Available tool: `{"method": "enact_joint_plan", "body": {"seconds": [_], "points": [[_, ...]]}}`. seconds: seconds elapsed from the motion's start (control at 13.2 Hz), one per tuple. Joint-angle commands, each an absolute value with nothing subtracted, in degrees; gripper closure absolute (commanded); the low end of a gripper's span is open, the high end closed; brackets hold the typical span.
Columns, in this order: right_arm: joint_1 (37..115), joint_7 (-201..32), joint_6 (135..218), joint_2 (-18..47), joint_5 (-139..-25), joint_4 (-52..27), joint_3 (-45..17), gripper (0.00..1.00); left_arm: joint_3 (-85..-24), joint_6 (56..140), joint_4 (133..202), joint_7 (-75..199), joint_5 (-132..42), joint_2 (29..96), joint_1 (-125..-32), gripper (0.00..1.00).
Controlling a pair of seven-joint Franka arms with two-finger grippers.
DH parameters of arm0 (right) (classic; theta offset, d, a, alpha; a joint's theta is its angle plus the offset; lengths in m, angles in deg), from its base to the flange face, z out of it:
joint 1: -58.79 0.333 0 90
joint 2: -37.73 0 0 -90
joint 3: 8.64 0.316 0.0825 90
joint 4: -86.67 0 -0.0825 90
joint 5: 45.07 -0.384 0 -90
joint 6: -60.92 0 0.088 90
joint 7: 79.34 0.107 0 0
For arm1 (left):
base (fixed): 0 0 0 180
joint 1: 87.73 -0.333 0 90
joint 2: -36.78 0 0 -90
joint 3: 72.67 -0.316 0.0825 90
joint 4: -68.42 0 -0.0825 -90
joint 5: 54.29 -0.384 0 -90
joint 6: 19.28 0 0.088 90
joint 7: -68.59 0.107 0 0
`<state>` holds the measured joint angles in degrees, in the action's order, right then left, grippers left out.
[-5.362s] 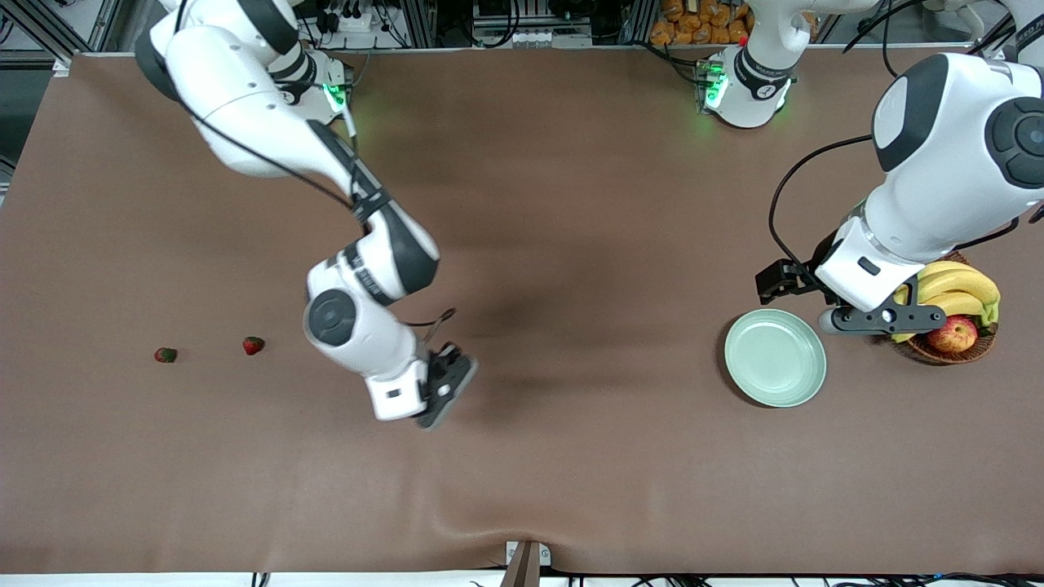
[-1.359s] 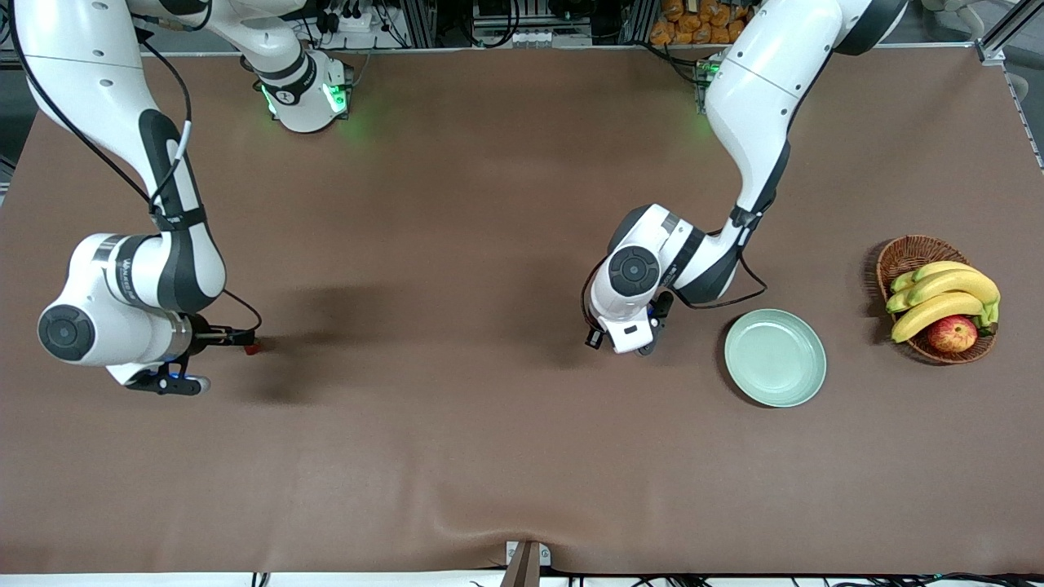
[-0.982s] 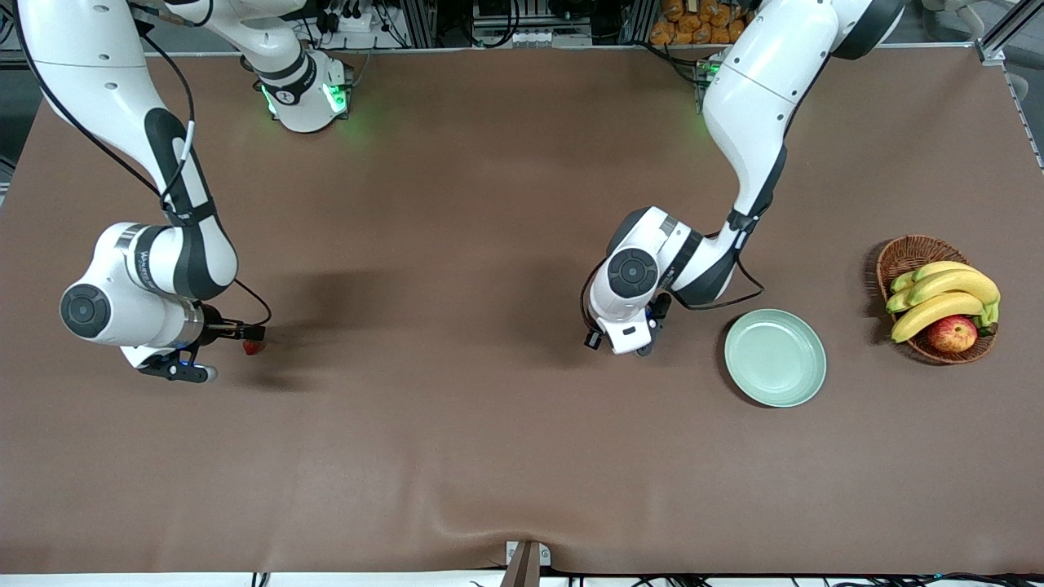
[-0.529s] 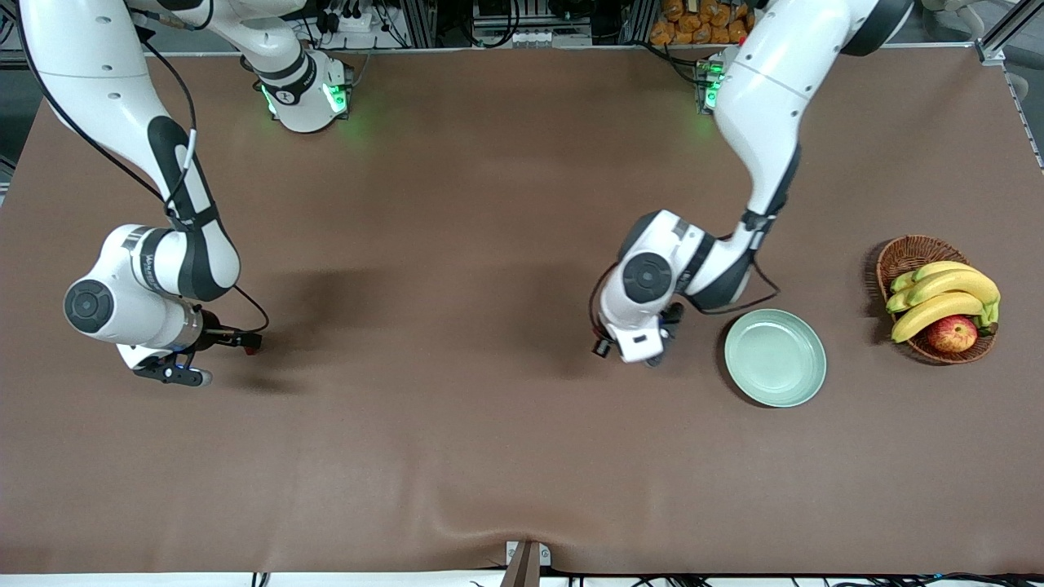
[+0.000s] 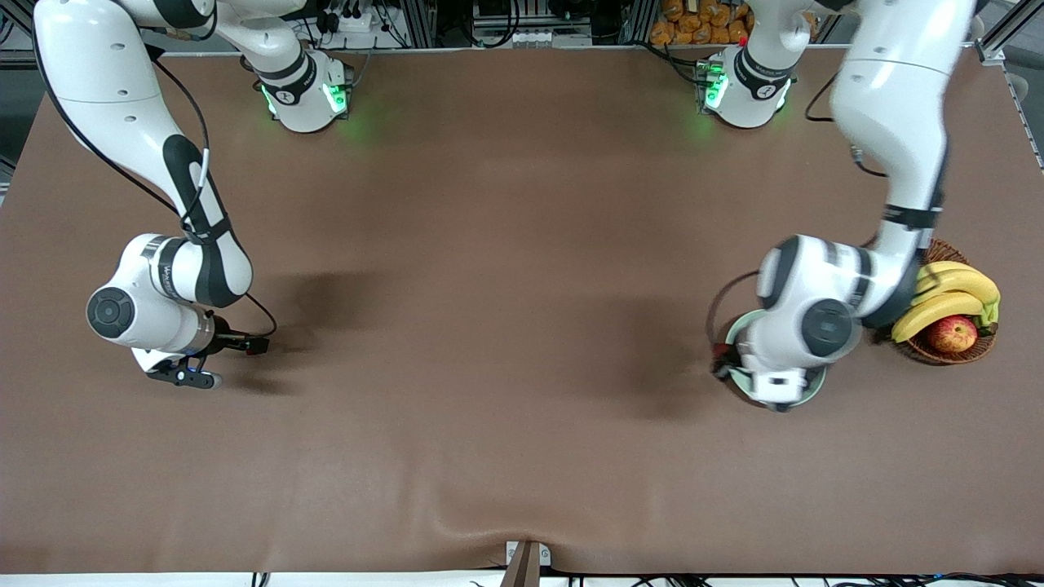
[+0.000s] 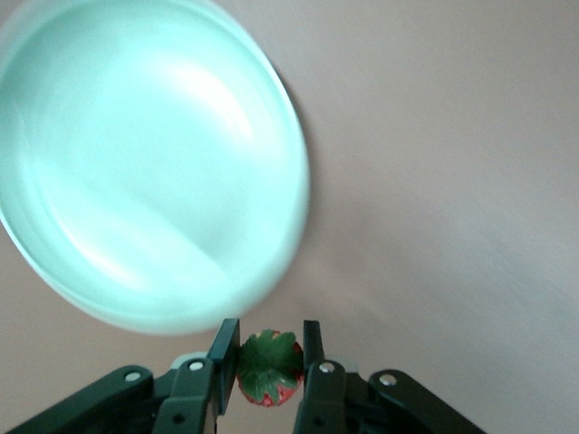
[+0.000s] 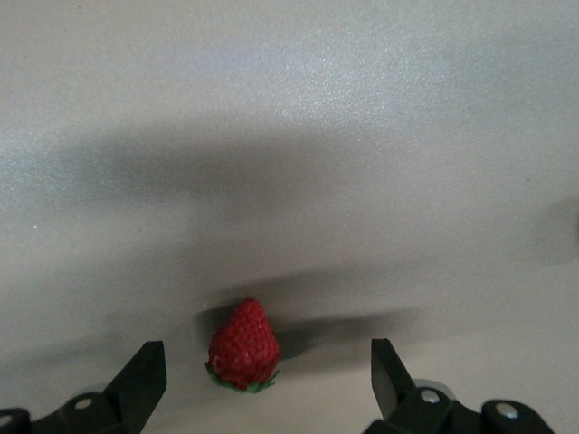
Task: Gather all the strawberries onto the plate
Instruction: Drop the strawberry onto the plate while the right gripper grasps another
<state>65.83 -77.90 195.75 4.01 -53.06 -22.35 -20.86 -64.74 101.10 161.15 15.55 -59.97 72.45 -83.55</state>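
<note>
My right gripper's open fingers reach beside the strawberry and closing now would catch it, so it is time to close on the strawberry.
My left gripper (image 6: 269,348) is shut on a strawberry (image 6: 268,366) whose green cap faces the camera. It hangs at the rim of the pale mint plate (image 6: 145,163), on the side toward the right arm's end. From the front, the left hand (image 5: 723,359) covers most of the plate (image 5: 736,328). My right gripper (image 7: 267,357) is open and low at the table. A second strawberry (image 7: 242,348) lies on the cloth between its fingers, touching neither. From the front, that gripper (image 5: 257,345) hides this berry.
A wicker basket (image 5: 922,352) with bananas (image 5: 946,306) and an apple (image 5: 953,333) stands beside the plate at the left arm's end, partly under the left forearm. A brown cloth (image 5: 506,342) covers the table.
The left arm has carried its strawberry from the middle of the table to the plate's rim. The right gripper has stayed open around the other strawberry and shifted only slightly.
</note>
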Motion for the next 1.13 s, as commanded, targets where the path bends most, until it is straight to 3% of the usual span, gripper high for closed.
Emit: {"method": "enact_joint_plan", "body": {"seconds": [0.0,0.08,0.15,0.23,0.3,0.38,0.76,1.06], "points": [[64.94,-77.50,196.27,4.68,-53.68,-23.28,-19.98,0.00,-63.88,100.78,161.94,22.08,-64.56,72.90,-87.98,0.88],[64.94,-77.50,196.36,4.60,-53.68,-23.28,-19.89,0.00,-63.88,100.78,161.85,23.66,-64.58,73.16,-88.26,0.57],[64.94,-77.50,196.36,4.34,-53.59,-23.28,-19.98,0.12,-63.88,100.78,161.76,23.94,-64.58,73.25,-88.35,0.27],[64.94,-77.58,196.36,4.33,-53.59,-23.28,-19.89,0.55,-63.97,100.87,161.67,24.11,-64.66,73.25,-88.52,0.00],[64.94,-77.58,196.36,4.33,-53.59,-23.28,-19.89,0.86,-63.97,100.87,161.67,24.12,-64.66,72.91,-88.96,0.00],[64.86,-77.58,196.36,4.33,-53.59,-23.28,-19.89,1.00,-63.97,100.87,161.59,24.12,-64.66,72.29,-89.14,0.00],[65.56,-78.37,195.75,5.20,-53.59,-23.11,-19.81,1.00,-63.18,97.63,160.18,25.43,-63.87,66.59,-88.97,0.00],[71.34,-83.98,186.09,12.14,-53.51,-21.27,-19.01,1.00,-60.81,90.43,157.73,25.61,-63.70,61.40,-89.14,0.00]]}}
